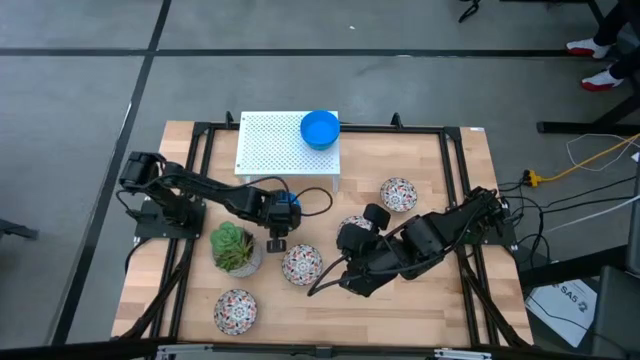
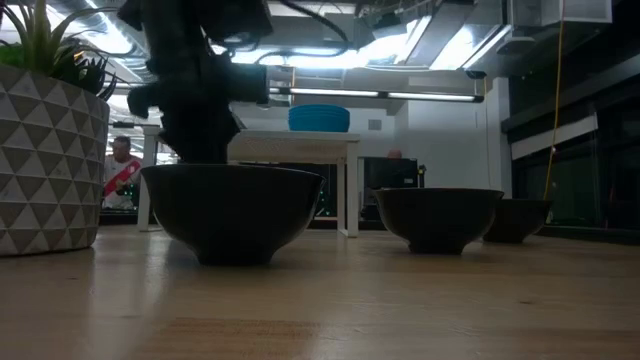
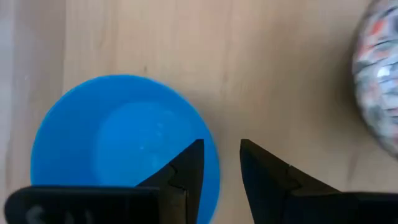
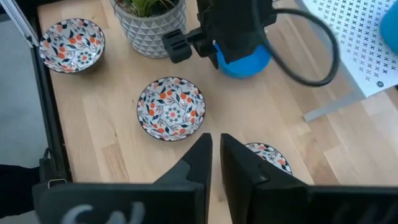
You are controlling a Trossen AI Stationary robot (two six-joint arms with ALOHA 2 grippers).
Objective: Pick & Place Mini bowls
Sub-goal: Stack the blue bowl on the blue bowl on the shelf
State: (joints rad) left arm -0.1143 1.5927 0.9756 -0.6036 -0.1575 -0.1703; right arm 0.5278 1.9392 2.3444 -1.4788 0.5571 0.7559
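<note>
The blue mini bowl should go on the white stand. My left gripper needs to pinch its rim [image 3: 211,152] next.
A plain blue mini bowl [image 3: 121,146] stands on the wood under my left gripper [image 3: 221,144], and also shows in the right wrist view [image 4: 244,61]. The gripper is open and points down. One finger [image 3: 186,168] is over the bowl's inside and the other [image 3: 264,177] is outside its rim, and no touch shows. A second blue bowl [image 1: 320,128] sits on the white perforated stand [image 1: 270,145]. Patterned bowls [image 1: 301,264] [image 1: 235,310] [image 1: 399,194] rest on the table. My right gripper [image 4: 214,138] is slightly open above another patterned bowl [image 4: 268,155].
The potted succulent [image 1: 235,248] stands just left of the left gripper, toward the near edge. A black cable [image 4: 311,56] loops off the left wrist. A dark frame [image 1: 455,180] edges the table. Bare wood lies along the near edge [image 1: 400,315].
</note>
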